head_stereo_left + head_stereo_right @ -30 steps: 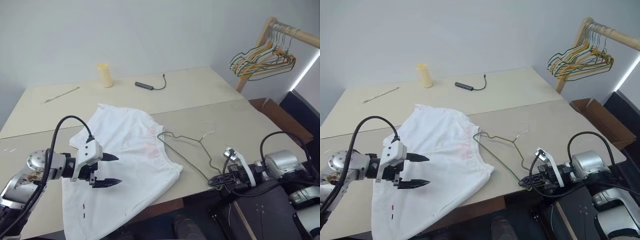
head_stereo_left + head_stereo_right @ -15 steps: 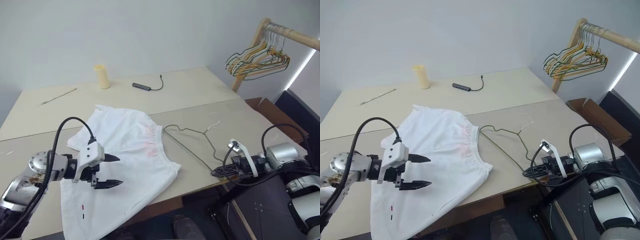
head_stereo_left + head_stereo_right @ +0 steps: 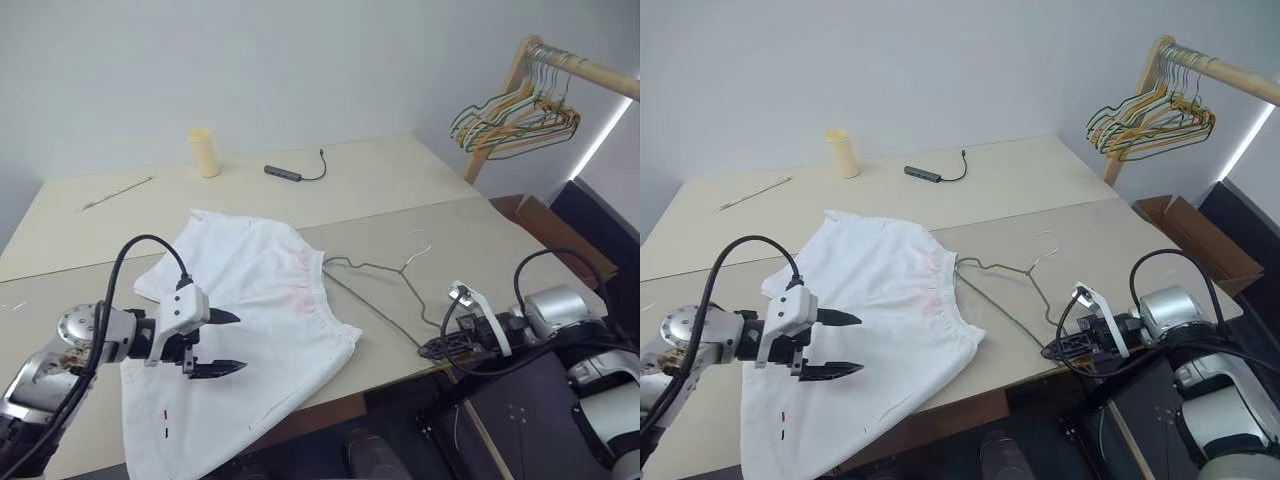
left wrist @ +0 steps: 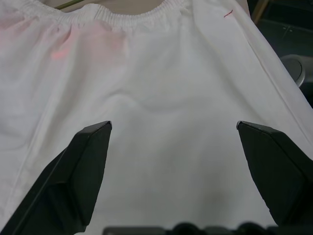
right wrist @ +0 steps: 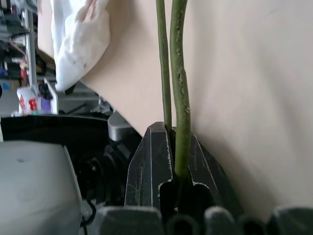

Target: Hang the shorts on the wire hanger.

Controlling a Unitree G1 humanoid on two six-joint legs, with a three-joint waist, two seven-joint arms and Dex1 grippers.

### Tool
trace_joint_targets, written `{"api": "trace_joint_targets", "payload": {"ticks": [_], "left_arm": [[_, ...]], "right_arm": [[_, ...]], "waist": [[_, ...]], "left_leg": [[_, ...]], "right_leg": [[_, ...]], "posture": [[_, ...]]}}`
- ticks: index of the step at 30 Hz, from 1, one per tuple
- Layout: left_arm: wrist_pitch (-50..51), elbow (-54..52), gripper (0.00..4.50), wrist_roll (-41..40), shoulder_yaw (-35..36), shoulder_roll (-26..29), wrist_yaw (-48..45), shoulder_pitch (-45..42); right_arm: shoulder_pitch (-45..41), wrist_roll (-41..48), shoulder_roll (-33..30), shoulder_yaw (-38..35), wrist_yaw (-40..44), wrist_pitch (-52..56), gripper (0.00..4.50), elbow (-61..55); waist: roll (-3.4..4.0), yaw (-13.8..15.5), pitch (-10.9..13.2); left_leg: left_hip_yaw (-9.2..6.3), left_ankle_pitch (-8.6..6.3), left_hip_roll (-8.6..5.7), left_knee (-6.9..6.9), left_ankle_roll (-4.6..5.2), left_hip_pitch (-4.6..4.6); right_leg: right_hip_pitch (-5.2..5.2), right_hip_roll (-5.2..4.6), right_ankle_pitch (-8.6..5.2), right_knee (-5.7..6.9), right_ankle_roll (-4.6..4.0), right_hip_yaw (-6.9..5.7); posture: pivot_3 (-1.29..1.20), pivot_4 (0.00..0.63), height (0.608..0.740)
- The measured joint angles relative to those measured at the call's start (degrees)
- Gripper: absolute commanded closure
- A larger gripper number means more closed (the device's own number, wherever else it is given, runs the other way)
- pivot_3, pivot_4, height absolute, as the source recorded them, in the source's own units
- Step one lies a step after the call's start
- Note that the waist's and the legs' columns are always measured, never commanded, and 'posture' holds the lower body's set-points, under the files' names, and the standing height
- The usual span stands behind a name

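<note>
The cloth of the shorts [image 3: 250, 300] puckers up at the gathered waistband [image 3: 318, 275], so my left gripper will pinch the shorts there.
The white shorts [image 3: 250, 300] lie spread flat on the table, with the gathered waistband toward the right and a faint pink patch near it. My left gripper [image 3: 225, 342] hovers open just above the shorts' fabric [image 4: 161, 98], its black fingers [image 4: 83, 171] wide apart with nothing between them. The thin dark wire hanger [image 3: 372, 270] is held just above the table, right of the waistband, its hook pointing away from me. At the table's front edge my right gripper [image 3: 432, 350] is shut on the hanger's near corner, and the wire [image 5: 178, 73] runs out from between the closed fingers [image 5: 149, 166].
A pale yellow cup [image 3: 204, 152], a dark adapter with cable [image 3: 288, 173] and a thin stick [image 3: 118, 192] lie at the far side of the table. A wooden rack holding coloured hangers [image 3: 515, 115] stands at the far right, with a cardboard box [image 3: 1190, 245] below it.
The whole view has shifted a little. My right wrist has rolled slightly with the hanger in its grip, tilting the wire. The left gripper and the shorts have stayed put.
</note>
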Motion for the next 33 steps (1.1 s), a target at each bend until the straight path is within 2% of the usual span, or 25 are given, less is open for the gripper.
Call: {"api": "trace_joint_targets", "payload": {"ticks": [8, 13, 18, 27, 33], "left_arm": [[0.0, 0.0, 0.03, 0.9, -0.8, -0.9, 0.8, 0.3], [-0.2, -0.3, 0.03, 2.0, -1.0, -0.9, 1.3, 0.8], [-0.4, -0.3, 0.03, 2.4, -1.1, -0.9, 1.5, 0.9], [-0.4, -0.4, 0.03, 2.9, -1.1, -0.9, 1.5, 1.3], [-0.5, -0.8, 0.03, 3.2, -1.1, -0.9, 2.1, 2.4]], "right_arm": [[-0.8, 3.2, -1.6, 3.4, 0.1, 0.2, 4.50, -1.6], [-5.9, 1.6, 1.8, 3.5, 0.1, 0.2, 4.50, 5.2], [-7.2, 0.7, 3.7, 4.2, 0.1, -0.2, 4.50, 9.3], [-9.4, 4.8, 2.5, 9.2, 0.2, 0.1, 4.50, 6.1], [-9.9, 8.3, -1.7, 13.7, 0.3, 2.8, 4.50, 1.0]], "waist": [[0.00, 0.0, 0.0], [0.00, 0.0, 0.0], [0.00, 0.6, 0.0], [0.01, 1.2, 0.0], [0.03, 1.5, 0.0]], "left_leg": [[0.02, 0.00, -0.01, 0.00, 0.00, 0.00], [0.01, 0.00, 0.00, 0.00, 0.00, 0.02], [0.01, 0.00, -0.02, 0.00, 0.00, -0.07], [0.02, 0.00, -0.01, 0.00, 0.00, -0.07], [0.01, 0.00, -0.01, -0.01, 0.00, -0.16]], "right_leg": [[-0.01, -0.01, 0.00, 0.00, 0.00, 0.01], [0.02, 0.01, 0.01, 0.00, -0.01, 0.01], [-0.10, -0.02, 0.01, 0.00, -0.02, 0.01], [-0.16, -0.02, 0.02, 0.05, -0.03, 0.01], [-0.24, -0.04, 0.02, 0.04, -0.03, -0.01]], "posture": [[-0.18, 0.000, 0.740], [-0.16, 0.000, 0.740], [-0.16, 0.000, 0.740], [-0.16, 0.000, 0.740], [-0.17, 0.000, 0.740]]}}
